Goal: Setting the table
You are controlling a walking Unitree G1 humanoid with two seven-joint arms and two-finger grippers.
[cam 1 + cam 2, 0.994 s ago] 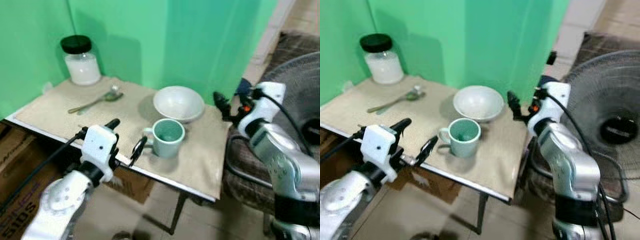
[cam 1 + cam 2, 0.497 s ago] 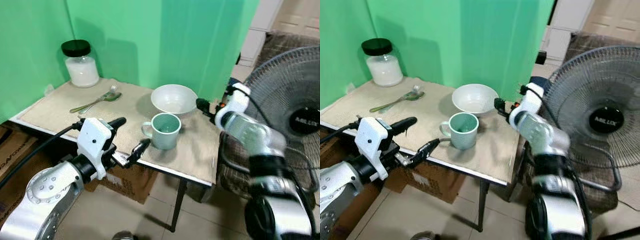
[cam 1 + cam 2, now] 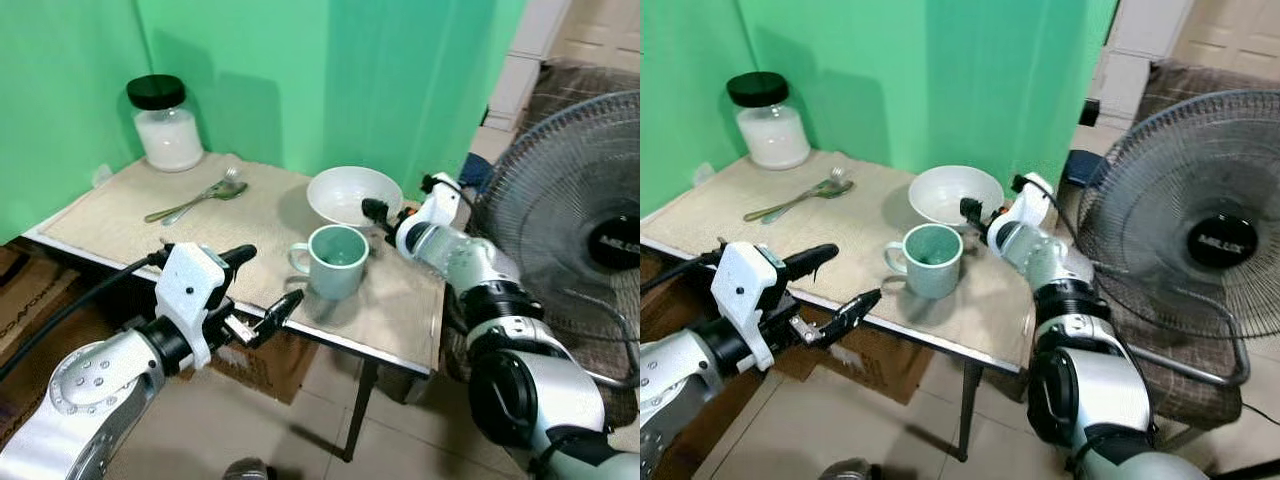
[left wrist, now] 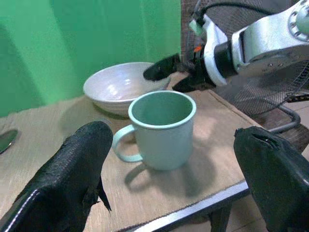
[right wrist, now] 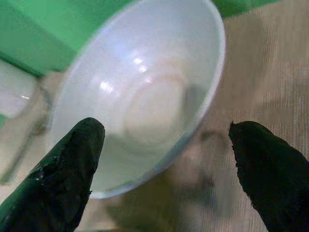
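The right gripper pinches the white bowl by its thin rim next, since the bowl spreads wider than my open fingers.
A white bowl sits on the cloth-covered table, with a green mug just in front of it. A spoon and fork lie together further left. My right gripper is open at the bowl's right rim. In the right wrist view one finger is over the bowl's inside and the other finger over the cloth outside it. My left gripper is open and holds nothing. It hovers at the table's front edge, pointing at the mug.
A glass jar with a black lid stands at the table's back left corner against the green backdrop. A large standing fan is close on the right. Cardboard boxes sit under the table on the left.
My right gripper has moved left from beyond the table's right edge to the bowl's rim. The left gripper stays open near the mug. The camera has shifted.
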